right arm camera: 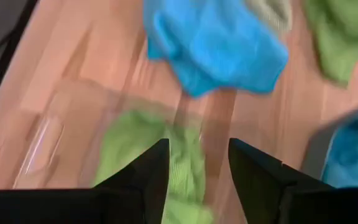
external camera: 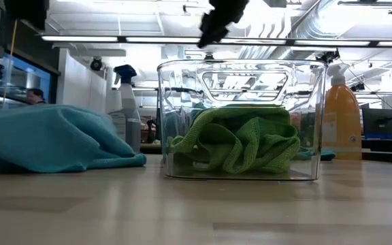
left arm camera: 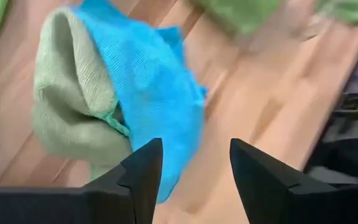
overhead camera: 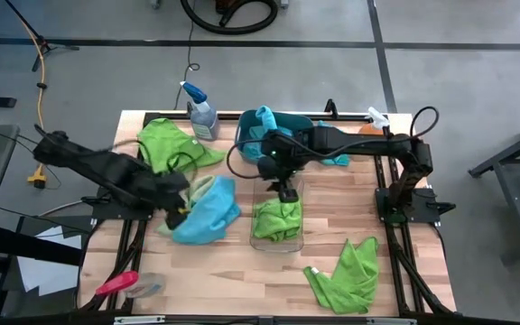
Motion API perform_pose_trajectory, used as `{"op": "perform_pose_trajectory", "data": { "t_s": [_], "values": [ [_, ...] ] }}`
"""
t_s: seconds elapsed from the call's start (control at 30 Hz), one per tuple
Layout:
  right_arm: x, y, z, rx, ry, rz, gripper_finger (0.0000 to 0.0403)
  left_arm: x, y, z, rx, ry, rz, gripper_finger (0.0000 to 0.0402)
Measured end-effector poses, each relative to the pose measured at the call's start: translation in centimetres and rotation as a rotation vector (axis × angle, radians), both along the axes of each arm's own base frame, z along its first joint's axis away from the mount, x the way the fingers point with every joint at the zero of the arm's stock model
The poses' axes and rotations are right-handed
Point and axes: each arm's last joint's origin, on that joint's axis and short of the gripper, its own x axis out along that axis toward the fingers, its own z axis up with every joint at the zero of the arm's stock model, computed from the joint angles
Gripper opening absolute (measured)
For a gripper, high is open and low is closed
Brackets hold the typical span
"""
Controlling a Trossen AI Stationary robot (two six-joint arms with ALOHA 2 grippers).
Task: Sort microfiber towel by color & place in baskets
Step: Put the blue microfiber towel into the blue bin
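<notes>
The turquoise blue towel should go into the teal-blue basket [overhead camera: 303,122], so I will pick it up next with my left gripper by a fold of its cloth [overhead camera: 206,218].
A turquoise blue microfiber towel [overhead camera: 208,217] lies crumpled on the table's left half, partly over a pale green one [left arm camera: 67,106]. My left gripper [left arm camera: 194,180] stands open just above its edge, pointing steeply down, with nothing between the fingers. The clear basket [overhead camera: 276,224] at the centre holds a lime green towel [external camera: 240,146]. My right gripper [right arm camera: 197,180] hangs open above it. The teal-blue basket [overhead camera: 303,122] at the far side holds turquoise cloth [overhead camera: 264,122]. More green towels lie at the far left [overhead camera: 170,143] and near right [overhead camera: 346,275].
A clear spray bottle [overhead camera: 201,113] stands at the far edge beside the teal basket, and an orange one [external camera: 339,112] at the far right. A red-handled tool [overhead camera: 120,283] lies at the near left corner. Bare wood shows along the near edge.
</notes>
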Motion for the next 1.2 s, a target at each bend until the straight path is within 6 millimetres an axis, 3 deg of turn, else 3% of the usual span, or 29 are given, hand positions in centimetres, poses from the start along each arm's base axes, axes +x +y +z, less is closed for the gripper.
{"op": "perform_pose_trajectory", "data": {
  "t_s": [0.27,0.4,0.57,0.73,0.87,1.07,1.2],
  "values": [
    [-1.6,-0.1,-0.7,0.021,0.180,-0.009,0.0165,3.0,-0.4,-4.3,0.093,0.051,-0.030,0.0179],
    [-2.5,0.1,-0.7,0.055,0.209,0.002,0.0165,2.9,-0.3,-6.4,0.127,0.177,-0.020,0.0179],
    [-5.1,0.3,-2.7,0.123,0.184,-0.058,0.0165,2.6,0.0,-8.7,0.103,0.280,0.115,0.0179],
    [-7.9,0.8,-4.3,0.228,0.069,-0.201,0.0165,3.0,0.5,-9.9,0.043,0.298,0.218,0.0179],
    [-9.3,1.1,-4.4,0.317,-0.024,-0.292,0.0165,3.6,0.5,-10.7,0.000,0.282,0.244,0.0179],
    [-9.9,1.0,-3.9,0.349,-0.076,-0.368,0.0165,3.9,0.4,-11.5,0.012,0.337,0.267,0.0179],
    [-9.8,1.0,-3.8,0.358,-0.091,-0.373,0.0165,4.2,-0.2,-11.5,-0.089,0.351,0.295,0.0179]
  ]
}}
